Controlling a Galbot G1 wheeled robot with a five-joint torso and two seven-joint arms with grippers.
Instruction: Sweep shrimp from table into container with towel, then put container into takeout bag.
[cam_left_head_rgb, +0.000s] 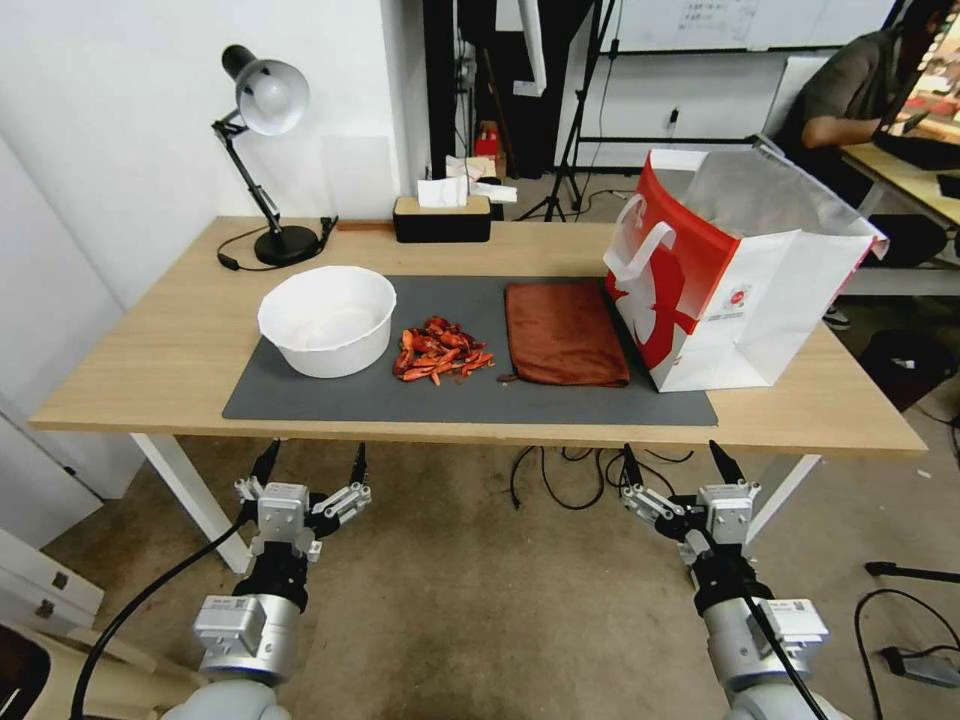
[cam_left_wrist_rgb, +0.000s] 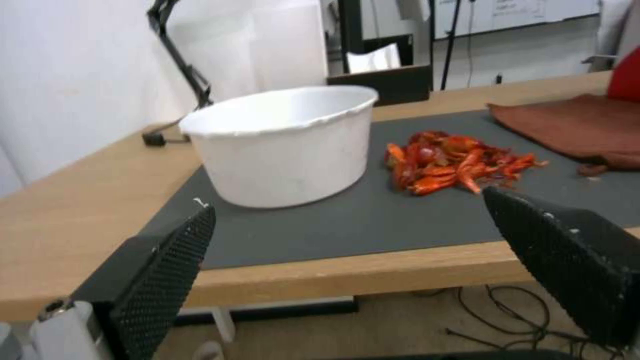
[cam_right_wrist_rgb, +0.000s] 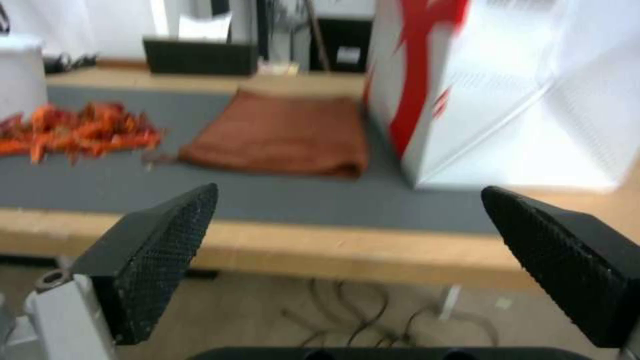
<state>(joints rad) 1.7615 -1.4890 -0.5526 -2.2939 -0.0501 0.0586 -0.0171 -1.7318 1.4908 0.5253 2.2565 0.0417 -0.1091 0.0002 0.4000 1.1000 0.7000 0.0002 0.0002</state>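
The white container's round body is wider than the open fingers, so my left gripper will pinch its thin rim (cam_left_head_rgb: 263, 322) next.
On the table (cam_left_head_rgb: 150, 360), a dark grey mat carries the white container (cam_left_head_rgb: 327, 319) at its left, the shrimp (cam_left_head_rgb: 440, 351) in a loose pile beside it, and the rust-brown towel (cam_left_head_rgb: 563, 332) lying flat to the right. The red and white takeout bag (cam_left_head_rgb: 735, 275) stands open at the table's right end, close to the towel's right edge. My left gripper (cam_left_head_rgb: 311, 463) hangs open below the table's front edge, in line with the container (cam_left_wrist_rgb: 283, 142) and the shrimp (cam_left_wrist_rgb: 457, 161). My right gripper (cam_left_head_rgb: 677, 464) hangs open below the front edge too, facing the towel (cam_right_wrist_rgb: 283, 132) and bag (cam_right_wrist_rgb: 507, 90).
A black desk lamp (cam_left_head_rgb: 262, 150) stands at the table's back left and a black tissue box (cam_left_head_rgb: 442, 215) at the back middle. Cables (cam_left_head_rgb: 570, 475) lie on the floor under the table. A tripod and another desk stand behind on the right.
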